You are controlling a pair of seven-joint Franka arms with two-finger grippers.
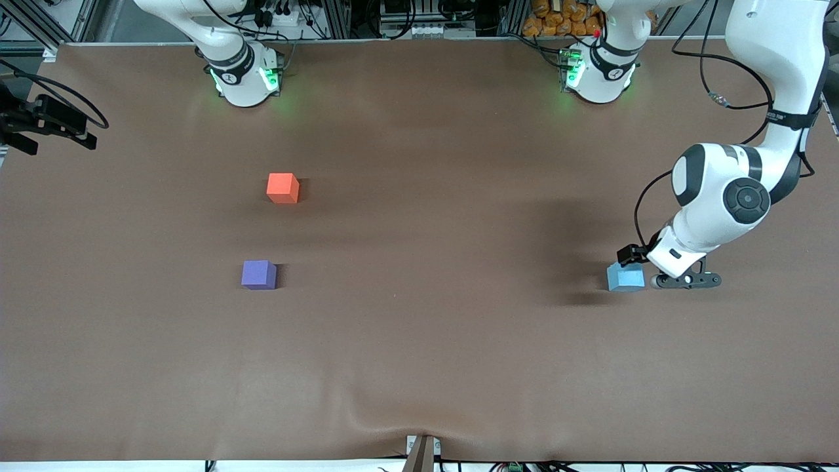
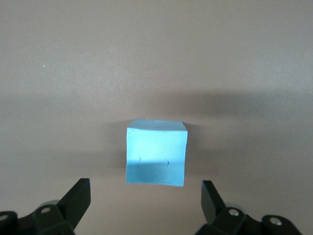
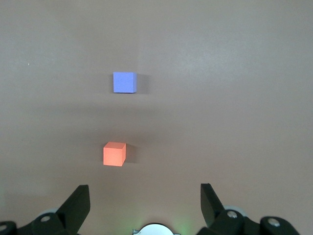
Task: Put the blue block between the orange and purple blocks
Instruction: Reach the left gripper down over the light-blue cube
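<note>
The blue block (image 1: 625,278) needs to go between the orange and purple blocks. My left gripper should pick it up next by its opposite sides to set it there.
The blue block (image 1: 625,278) sits on the brown table toward the left arm's end. My left gripper (image 1: 646,271) is low beside it, open and empty. In the left wrist view the blue block (image 2: 156,152) lies just ahead of the open left gripper (image 2: 145,196), not between the fingers. The orange block (image 1: 283,188) and the purple block (image 1: 259,274) sit apart toward the right arm's end, the purple one nearer the front camera. My right gripper (image 3: 145,198) is open and empty, high over the table, looking down on the orange block (image 3: 114,154) and the purple block (image 3: 124,82).
The two arm bases (image 1: 242,78) (image 1: 600,72) stand along the table's back edge. My black right gripper (image 1: 46,121) sticks in at the right arm's end. A small bracket (image 1: 421,452) sits at the front edge. The brown table (image 1: 426,229) is bare near it.
</note>
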